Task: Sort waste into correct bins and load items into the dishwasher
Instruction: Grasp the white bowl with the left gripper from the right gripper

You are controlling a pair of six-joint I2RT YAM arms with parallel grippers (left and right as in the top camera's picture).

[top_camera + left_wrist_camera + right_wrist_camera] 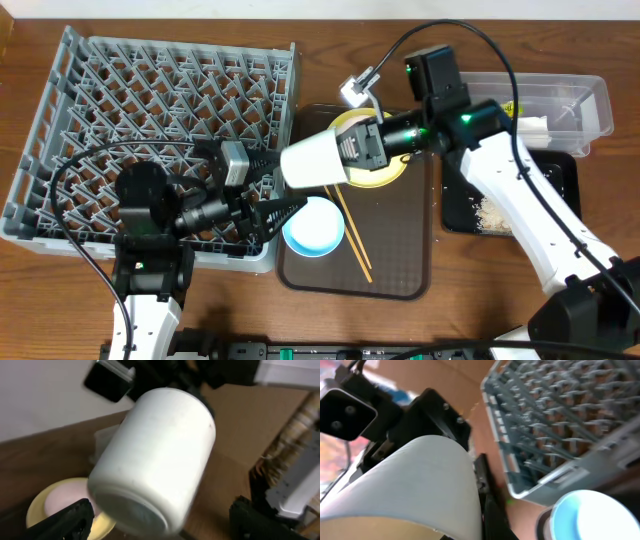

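Observation:
I should next grab the cup by its base (292, 166) with my left gripper, opposite my right gripper, to load the white cup opening-first into the dish rack (160, 90).
My right gripper (345, 155) is shut on the small white cup (312, 160) and holds it on its side above the left edge of the brown tray. The cup fills the left wrist view (155, 460) and the right wrist view (410, 485). My left gripper (275, 200) is open, its two fingers (160, 527) on either side of the cup's base, not touching it. The light blue bowl (315, 225) (595, 515) sits on the tray below the cup. The yellow plate (388, 176) (37, 505) is partly hidden by the right gripper. Two chopsticks (355, 235) lie beside the bowl. The grey dish rack (160, 90) (560, 410) stands at the left.
The brown serving tray (400, 250) lies in the middle. The clear tub (565, 100) stands at the back right with something white in it. The black tray (560, 180) in front of it holds rice scraps (490, 213). The right arm crosses over both.

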